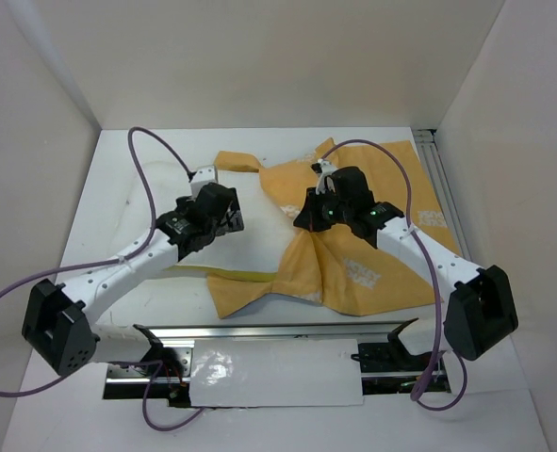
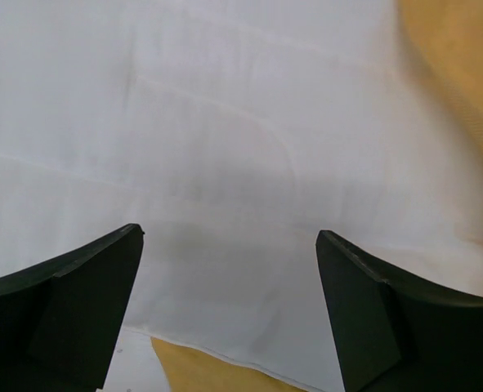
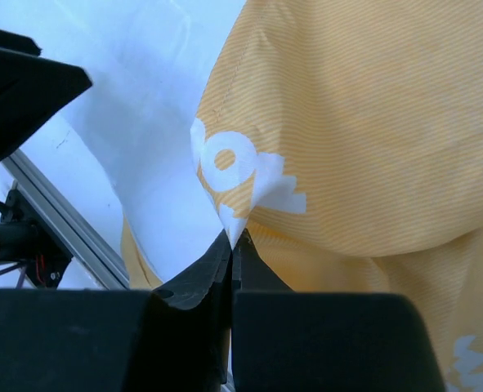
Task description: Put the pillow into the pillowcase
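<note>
The pillow's end should stay free to go in, so my left gripper needs to grab the pillow [image 1: 259,240] next by its white upper side near the pillowcase.
The white pillow [image 1: 259,240] lies flat left of centre, with a yellow edge along its near side. It fills the left wrist view [image 2: 225,122]. The mustard-orange pillowcase [image 1: 372,254] with white logos is spread to its right. My left gripper [image 1: 223,218] hovers just over the pillow, open and empty, with its jaws wide apart [image 2: 229,233]. My right gripper [image 1: 311,218] is shut on a fold of the pillowcase [image 3: 347,122] at a white logo and holds it raised beside the pillow [image 3: 143,98]. The jaws [image 3: 234,237] are pressed together on the cloth.
An aluminium rail [image 1: 259,331] runs along the near edge, with a white panel [image 1: 278,372] in front of it. Another rail [image 1: 440,184] runs along the right side. White walls enclose the table on the left, back and right. Purple cables arch over both arms.
</note>
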Available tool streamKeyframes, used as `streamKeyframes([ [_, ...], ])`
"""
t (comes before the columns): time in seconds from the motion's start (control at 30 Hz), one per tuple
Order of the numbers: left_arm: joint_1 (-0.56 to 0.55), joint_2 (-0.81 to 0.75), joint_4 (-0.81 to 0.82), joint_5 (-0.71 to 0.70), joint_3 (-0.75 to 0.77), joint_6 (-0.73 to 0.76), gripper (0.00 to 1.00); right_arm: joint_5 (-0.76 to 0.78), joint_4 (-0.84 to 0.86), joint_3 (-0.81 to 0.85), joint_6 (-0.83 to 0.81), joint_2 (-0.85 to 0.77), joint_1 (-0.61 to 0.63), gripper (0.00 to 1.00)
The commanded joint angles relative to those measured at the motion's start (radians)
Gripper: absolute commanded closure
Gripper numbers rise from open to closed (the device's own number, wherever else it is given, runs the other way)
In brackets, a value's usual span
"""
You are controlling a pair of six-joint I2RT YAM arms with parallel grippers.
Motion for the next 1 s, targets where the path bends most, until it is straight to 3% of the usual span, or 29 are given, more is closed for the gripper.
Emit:
streamKeyframes([
  [0.0,0.058,0.045,0.024,0.128,-0.040,0.139,0.00,0.034,0.044,-0.003,-0.013,-0.003,-0.006,1.00],
  [0.27,0.058,0.174,0.319,0.450,-0.104,0.236,0.00,0.034,0.035,0.007,-0.032,0.054,0.012,1.00],
  [0.43,0.058,0.330,0.297,0.411,-0.080,0.190,0.00,0.034,0.055,0.007,-0.032,0.054,0.030,1.00],
  [0.5,0.058,0.396,0.274,0.424,-0.057,0.178,0.13,0.034,0.066,0.007,-0.032,0.054,0.043,1.00],
  [0.53,0.058,0.427,0.286,0.477,-0.048,0.178,0.29,0.043,0.066,0.007,-0.032,0.063,0.043,1.00],
  [0.57,0.058,0.480,0.302,0.499,-0.048,0.178,0.99,0.044,0.066,0.007,-0.032,0.063,0.052,1.00],
  [0.67,0.058,0.518,0.273,0.456,-0.012,0.112,1.00,0.056,0.040,0.045,-0.032,0.074,0.063,1.00],
  [0.97,0.036,0.052,0.193,0.175,0.022,0.072,1.00,0.114,0.011,0.210,-0.020,0.141,0.081,1.00],
])
